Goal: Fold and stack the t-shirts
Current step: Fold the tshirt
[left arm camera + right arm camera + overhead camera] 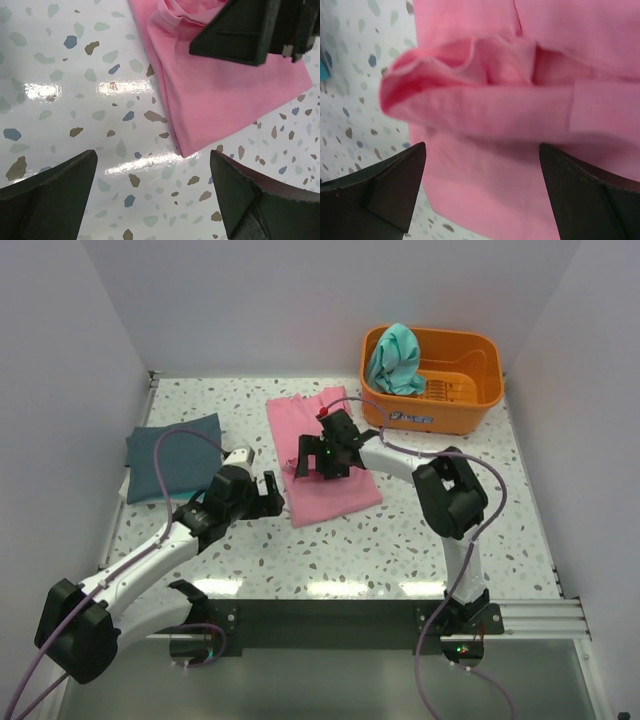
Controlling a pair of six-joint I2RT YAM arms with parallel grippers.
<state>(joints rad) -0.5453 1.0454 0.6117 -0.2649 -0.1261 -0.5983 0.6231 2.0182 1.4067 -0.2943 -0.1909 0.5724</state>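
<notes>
Next, my left gripper picks up the pink t-shirt by its near corner (298, 522) (186, 148) to fold the t-shirt over, and my right gripper takes the other near corner.
The pink t-shirt (335, 490) lies in a long folded strip at the table's middle. My right gripper (315, 462) hovers open over its middle; in the right wrist view (482, 195) a rumpled fold of the pink shirt (470, 65) lies just ahead of the jaws. My left gripper (268, 498) is open and empty over bare table beside the shirt's near left corner, which shows in the left wrist view (225, 90) ahead of the gripper (155, 200). The slate blue-grey t-shirt (172, 455) lies folded at the left. The teal t-shirt (395, 358) hangs bunched in the basket.
The orange plastic basket (470, 390) stands at the back right corner. White walls close the table on the left, back and right. The right gripper's black fingers (240, 35) show at the top of the left wrist view.
</notes>
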